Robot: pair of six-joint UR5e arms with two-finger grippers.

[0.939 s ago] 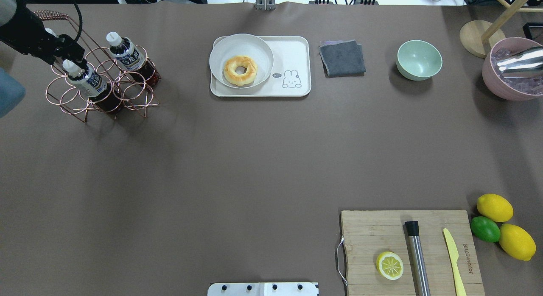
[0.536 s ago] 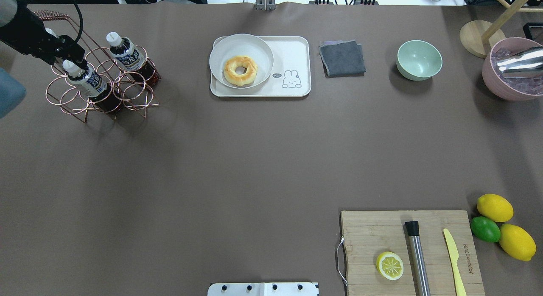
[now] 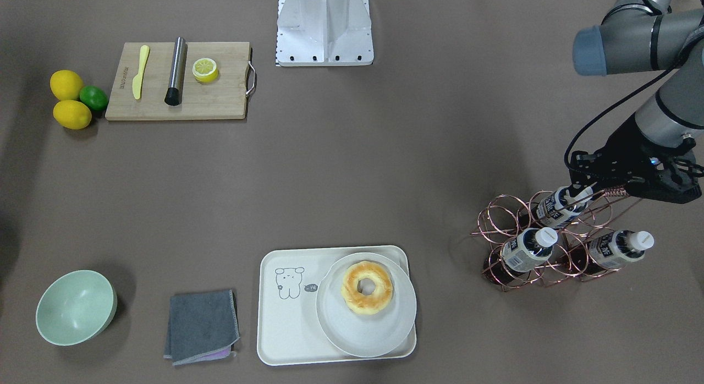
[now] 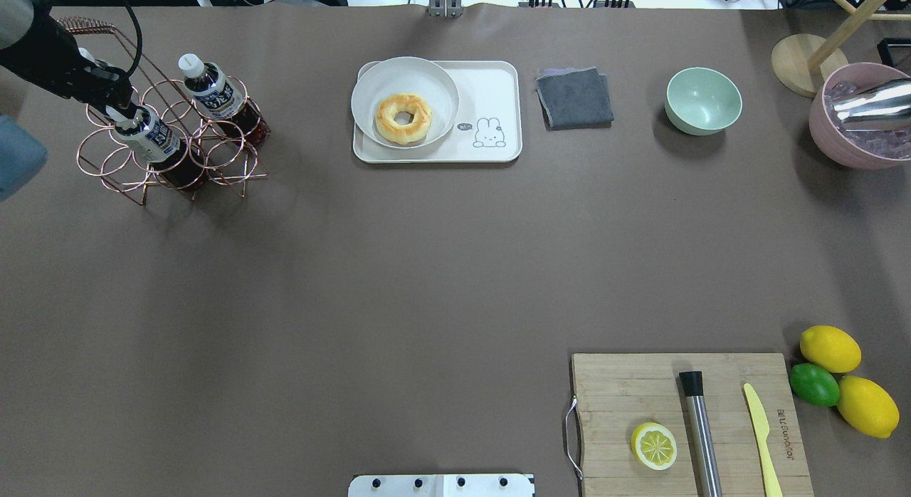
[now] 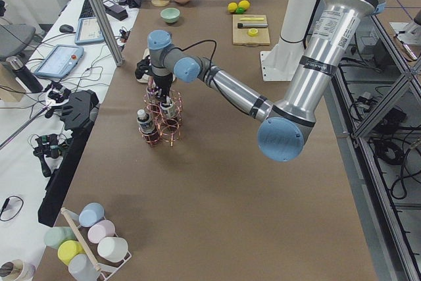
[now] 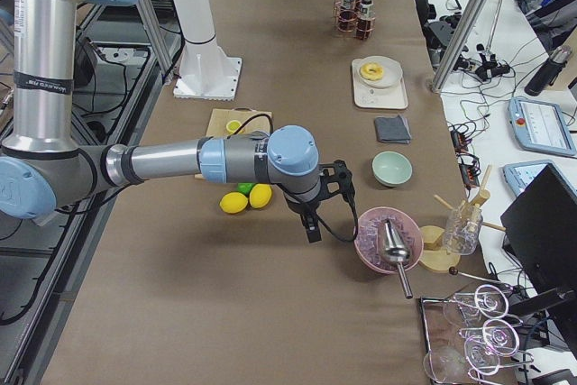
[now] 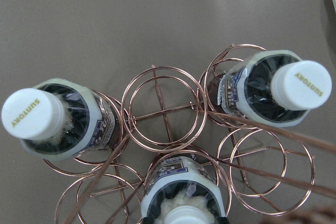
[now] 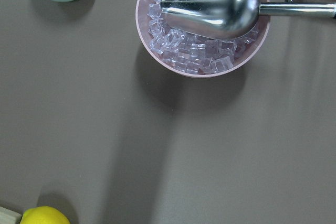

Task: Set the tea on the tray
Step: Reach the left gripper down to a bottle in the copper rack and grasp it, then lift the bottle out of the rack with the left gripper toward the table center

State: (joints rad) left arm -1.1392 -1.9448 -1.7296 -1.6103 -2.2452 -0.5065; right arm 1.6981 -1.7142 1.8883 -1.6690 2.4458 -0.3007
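I should next grab the tea bottle by its white cap with my left gripper to place it on the tray, because copper rings circle the bottle's body.
Three tea bottles stand in a copper wire rack at the far left of the table. Each is dark with a white cap. My left gripper hangs over the nearest tea bottle and covers its cap. In the front-facing view its fingers stand either side of that cap, not yet closed on it. The left wrist view looks straight down on the caps. The cream tray with the line-drawn animal lies at the far middle. My right gripper shows only in the right side view, so I cannot tell its state.
A white plate with a doughnut fills the tray's left part. Beyond it lie a grey cloth, a green bowl and a pink bowl of ice with a metal scoop. A cutting board, lemons and a lime sit near right.
My left gripper has come down slightly and has its open fingers around the nearest bottle's cap, which now is hidden in the overhead view. The bottles and rack have not moved.
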